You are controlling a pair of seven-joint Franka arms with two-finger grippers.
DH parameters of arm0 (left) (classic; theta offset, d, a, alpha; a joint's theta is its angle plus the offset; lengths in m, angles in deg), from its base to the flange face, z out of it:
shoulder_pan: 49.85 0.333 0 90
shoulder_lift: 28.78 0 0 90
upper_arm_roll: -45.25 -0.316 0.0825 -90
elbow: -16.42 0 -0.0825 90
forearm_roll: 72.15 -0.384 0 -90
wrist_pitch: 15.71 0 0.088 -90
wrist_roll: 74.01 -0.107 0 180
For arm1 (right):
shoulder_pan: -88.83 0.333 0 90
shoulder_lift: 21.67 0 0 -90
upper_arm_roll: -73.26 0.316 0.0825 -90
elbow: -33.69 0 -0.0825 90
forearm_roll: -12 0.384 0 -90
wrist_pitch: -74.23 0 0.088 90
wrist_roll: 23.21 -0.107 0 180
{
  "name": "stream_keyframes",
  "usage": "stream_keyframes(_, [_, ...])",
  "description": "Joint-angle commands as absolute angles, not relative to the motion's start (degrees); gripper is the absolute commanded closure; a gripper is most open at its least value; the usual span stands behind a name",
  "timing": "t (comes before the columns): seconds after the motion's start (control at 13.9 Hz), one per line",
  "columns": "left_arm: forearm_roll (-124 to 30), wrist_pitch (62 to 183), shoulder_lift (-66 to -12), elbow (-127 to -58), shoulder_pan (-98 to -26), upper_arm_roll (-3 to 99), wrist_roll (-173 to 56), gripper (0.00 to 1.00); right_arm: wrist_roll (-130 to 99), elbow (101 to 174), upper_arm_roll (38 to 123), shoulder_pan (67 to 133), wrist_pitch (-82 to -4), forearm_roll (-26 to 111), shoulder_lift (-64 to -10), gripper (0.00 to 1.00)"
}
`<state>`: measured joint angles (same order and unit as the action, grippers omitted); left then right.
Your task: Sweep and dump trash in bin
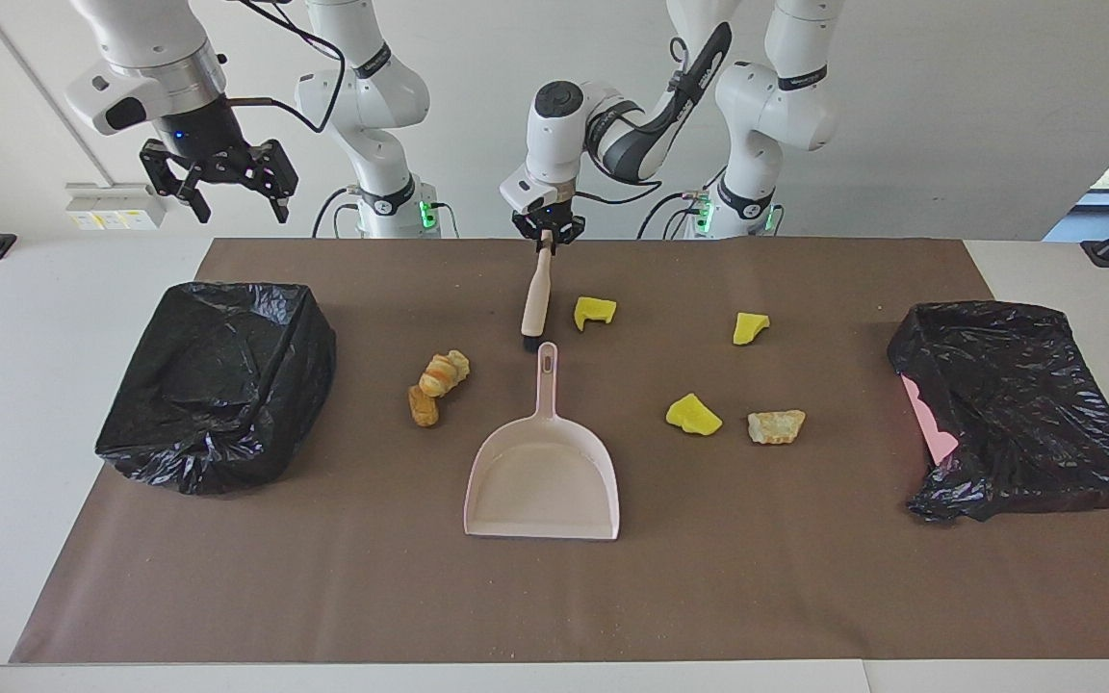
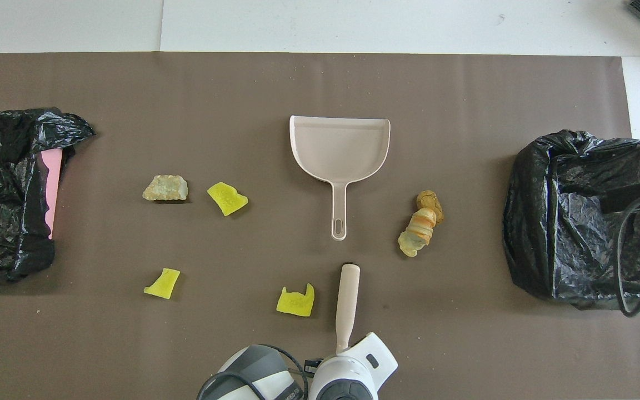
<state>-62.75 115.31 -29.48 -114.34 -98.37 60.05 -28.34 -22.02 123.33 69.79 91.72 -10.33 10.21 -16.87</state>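
Note:
My right gripper grabs the dustpan by its narrow handle [image 2: 339,212] next, since the dustpan's scoop spreads far wider than the reach of my fingers.
My left gripper [image 1: 545,234] is shut on the handle end of the beige hand brush [image 1: 534,298], which tilts with its black bristles down on the mat; the brush also shows in the overhead view [image 2: 348,300]. The pink dustpan [image 1: 492,505] lies flat, its handle pointing at the brush head. Three yellow chunks [image 1: 594,311] [image 1: 750,327] [image 1: 692,414] and a tan lump [image 1: 776,425] lie toward the left arm's end. Two bread-like pieces [image 1: 444,372] [image 1: 423,406] lie toward the right arm's end. My right gripper [image 1: 218,183] is open and empty, high over the table's edge near one bin, and waits.
A bin lined with a black bag [image 1: 218,385] stands at the right arm's end of the brown mat [image 1: 323,577]. A second black-bagged bin [image 1: 1017,404], pink at one edge, lies at the left arm's end. A cable hangs over the first bin [image 2: 581,216].

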Motion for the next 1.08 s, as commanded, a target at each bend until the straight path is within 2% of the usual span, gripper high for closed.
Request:
stream_keyframes(0.0, [-62.22,112.62,-29.14,-114.01,-98.72,58.7,-27.86,1.0,-22.77,125.97,70.27,91.99,-10.58,10.85,-15.25,0.0])
stream_keyframes(0.43, [-62.83,96.54,-25.8,-114.1,-87.4,58.44,-28.83,1.0,-23.3,126.67,70.54,93.92,-12.07,11.9,-15.43,0.0])
stream_keyframes(0.65, [-63.01,93.72,-25.88,-114.36,-78.71,58.44,-32.07,1.0,-24.61,129.48,70.72,96.03,-17.5,13.23,-16.04,0.0])
stream_keyframes(0.79, [-63.8,91.88,-26.23,-114.28,-73.08,58.35,-35.67,1.0,-29.07,132.99,70.8,100.23,-23.56,13.23,-16.48,0.0])
stream_keyframes(1.0, [-67.84,88.27,-24.83,-113.4,-66.56,58.35,-38.05,1.0,-36.37,134.06,70.89,105.16,-28.23,13.23,-21.47,0.0])
